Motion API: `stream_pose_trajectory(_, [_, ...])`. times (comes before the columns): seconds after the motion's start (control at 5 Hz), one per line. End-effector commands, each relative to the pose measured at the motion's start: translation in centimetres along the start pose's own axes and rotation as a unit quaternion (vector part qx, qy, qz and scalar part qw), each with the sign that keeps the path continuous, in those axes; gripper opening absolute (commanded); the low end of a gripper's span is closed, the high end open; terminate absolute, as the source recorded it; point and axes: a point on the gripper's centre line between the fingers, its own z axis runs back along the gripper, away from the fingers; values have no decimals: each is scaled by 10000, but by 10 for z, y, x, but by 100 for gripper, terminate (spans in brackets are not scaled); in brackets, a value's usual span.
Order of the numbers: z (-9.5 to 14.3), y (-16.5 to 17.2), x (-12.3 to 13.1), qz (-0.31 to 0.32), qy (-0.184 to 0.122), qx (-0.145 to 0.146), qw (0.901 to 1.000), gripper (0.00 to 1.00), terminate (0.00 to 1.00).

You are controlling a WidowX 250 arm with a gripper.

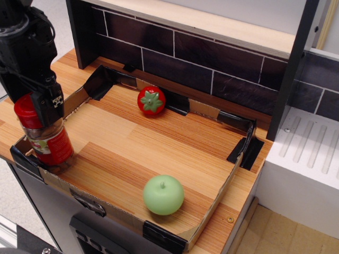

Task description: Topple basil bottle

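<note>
The gripper needs to topple the basil bottle [48,142], so it should next grab the bottle by its red cap [26,109].
The basil bottle [48,142], a clear jar with a red cap and red label, stands at the front left corner of the wooden tray [159,143] and leans a little to the left. My black gripper [30,105] is at the bottle's top, open. One finger [48,105] lies against the right side of the red cap. The other finger is at the left, partly out of view. Whether the cap sits between the fingers or in front of them is unclear.
A red toy tomato [151,100] sits at the tray's back wall. A green apple [163,194] sits near the front edge. Low cardboard walls with black tape ring the tray. A dark tiled wall and shelf stand behind, and a white ribbed rack [310,153] is at the right.
</note>
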Motion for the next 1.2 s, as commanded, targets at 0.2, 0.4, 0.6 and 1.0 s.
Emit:
stream_pose_trajectory(0.2, [8,11,1,29,188,-151,9997,0,0])
stream_pose_trajectory(0.4, [7,13,6,-424,137,-204,9988,0,0])
stream_pose_trajectory(0.6, [14,14,13,-555,2,-260,9981,0,0])
stream_pose_trajectory(1.0, [25,9,34,-1150,368,980,9878,0,0])
